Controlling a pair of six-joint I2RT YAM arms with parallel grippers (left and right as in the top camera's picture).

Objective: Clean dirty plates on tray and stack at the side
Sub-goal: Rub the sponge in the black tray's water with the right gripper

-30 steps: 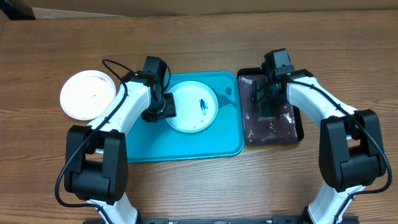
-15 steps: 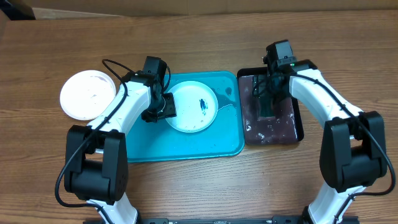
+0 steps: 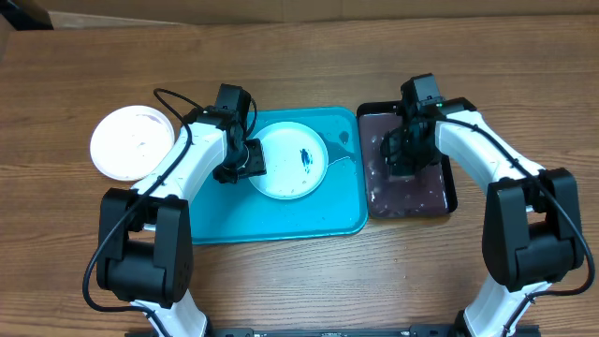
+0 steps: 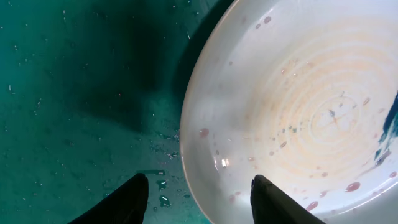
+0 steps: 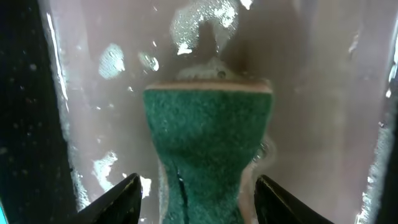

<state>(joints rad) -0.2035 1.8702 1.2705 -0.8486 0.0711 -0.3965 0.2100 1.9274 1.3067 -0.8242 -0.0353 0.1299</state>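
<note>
I should next pinch the pale plate's rim with my left gripper, on the side away from the black tray (image 3: 412, 201). This lets me lift the plate out of the teal tray and stack it on the white plate to the left.
A pale round plate (image 3: 288, 161) with a dark blue smear (image 3: 306, 157) lies on the turquoise tray (image 3: 281, 220). My left gripper (image 3: 245, 161) is open at the plate's left rim. In the left wrist view (image 4: 198, 199) one finger is over the wet tray (image 4: 74, 93) and the other over the plate (image 4: 298, 112). A white plate (image 3: 128, 142) sits on the table at the left. The yellow-green rimmed plate is out of view. My right gripper (image 3: 408, 150) is open around a green sponge (image 5: 208, 137), at its waist, over the black tray (image 3: 412, 201).
The black tray holds soapy, foamy water (image 5: 124, 62) and stands right against the turquoise tray's right edge. Water drops lie on the turquoise tray. A cable (image 3: 173, 98) runs along the left arm.
My right gripper with the sponge has shifted a little back and forth inside the black tray. The left arm and the plates have not moved.
</note>
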